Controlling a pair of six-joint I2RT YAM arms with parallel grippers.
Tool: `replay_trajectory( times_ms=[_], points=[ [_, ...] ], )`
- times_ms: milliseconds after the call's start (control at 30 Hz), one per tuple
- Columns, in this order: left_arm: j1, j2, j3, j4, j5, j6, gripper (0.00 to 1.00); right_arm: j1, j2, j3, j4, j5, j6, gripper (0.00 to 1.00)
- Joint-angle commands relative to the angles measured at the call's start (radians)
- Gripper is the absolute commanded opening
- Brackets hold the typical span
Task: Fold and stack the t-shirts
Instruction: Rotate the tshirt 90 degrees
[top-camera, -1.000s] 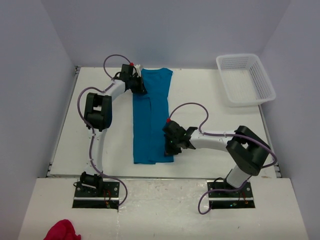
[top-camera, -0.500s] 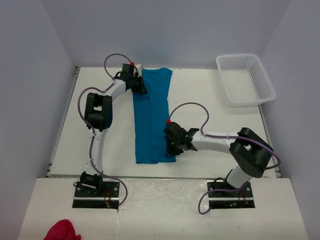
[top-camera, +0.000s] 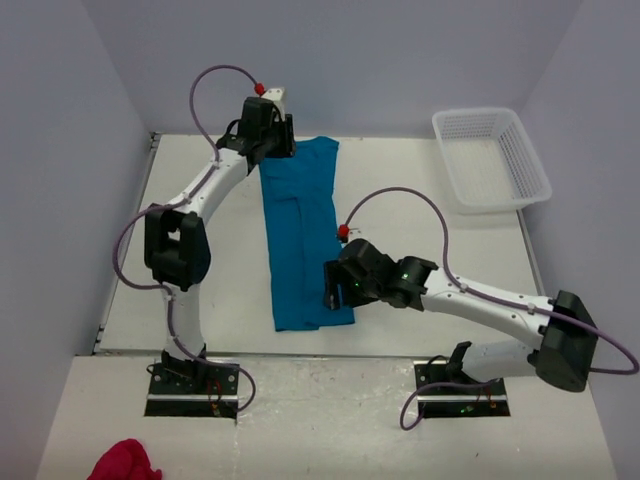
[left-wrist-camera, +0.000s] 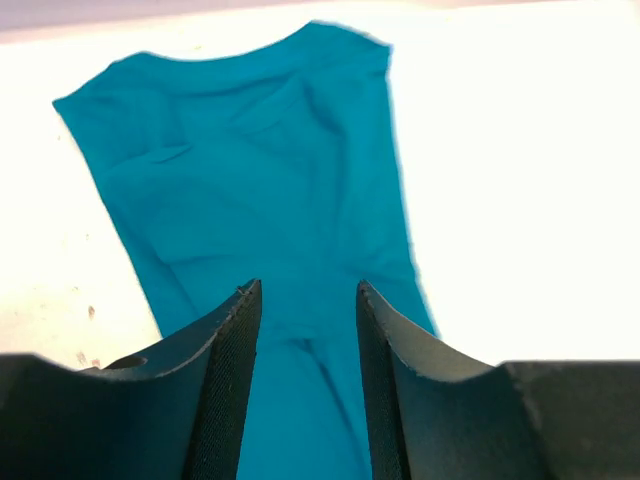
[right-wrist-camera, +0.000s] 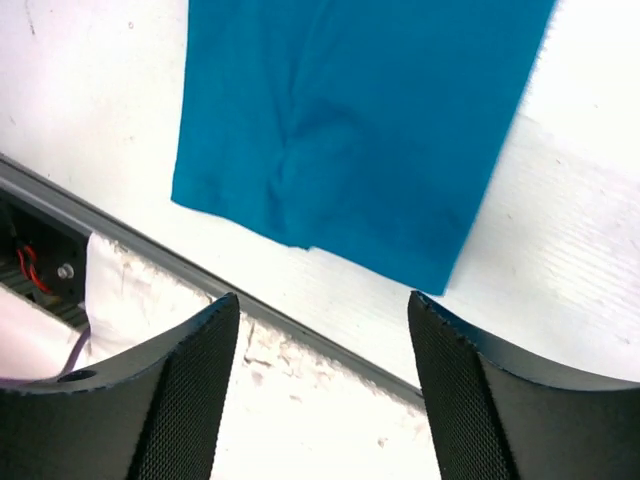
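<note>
Next, to fold the t-shirt, my right gripper grabs the t-shirt's near hem corner under it and leaves the other hem corner to my left gripper.
A teal-blue t-shirt lies on the white table, folded into a long narrow strip running from the back towards the front edge. My left gripper hovers over the strip's far end, jaws open with nothing between them; the left wrist view shows the t-shirt below my left gripper. My right gripper is raised above the strip's near right corner, jaws open wide and empty. In the right wrist view the t-shirt has its near hem flat, and my right gripper hangs over the t-shirt's near end.
A white mesh basket stands at the back right corner. A crumpled red cloth lies on the front ledge at the bottom left. A metal rail runs along the table's front edge. Walls close in the left, right and back sides.
Both grippers have opened and let go of the t-shirt. Both arms have lifted off it, the left over the far end, the right over the near end.
</note>
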Motion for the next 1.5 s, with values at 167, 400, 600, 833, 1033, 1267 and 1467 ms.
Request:
replay_trajectory(
  times_ms=[167, 400, 600, 833, 1033, 1267, 1467],
  points=[
    [-0.04, -0.458, -0.456, 0.026, 0.076, -0.219, 0.39, -0.038, -0.16, -0.257, 0.063, -0.02, 0.073, 0.71],
    [-0.048, -0.718, -0.728, 0.036, 0.189, -0.275, 0.38, -0.107, -0.168, -0.375, 0.201, -0.083, 0.058, 0.77],
    [-0.051, -0.83, -0.895, 0.024, 0.186, -0.281, 0.38, -0.142, -0.124, -0.426, 0.296, -0.122, 0.055, 0.68],
    [-0.052, -0.861, -0.998, -0.004, 0.177, -0.305, 0.37, -0.151, -0.036, -0.433, 0.382, -0.176, 0.067, 0.53],
    [-0.059, -0.868, -1.029, -0.072, 0.128, -0.324, 0.35, -0.151, 0.022, -0.432, 0.425, -0.187, 0.065, 0.5],
    [-0.082, -0.907, -1.099, -0.127, 0.113, -0.371, 0.33, -0.15, 0.021, -0.458, 0.464, -0.205, 0.085, 0.19],
    [-0.14, -0.918, -1.161, -0.19, 0.13, -0.393, 0.33, -0.147, -0.039, -0.467, 0.43, -0.175, 0.095, 0.0]
  ],
)
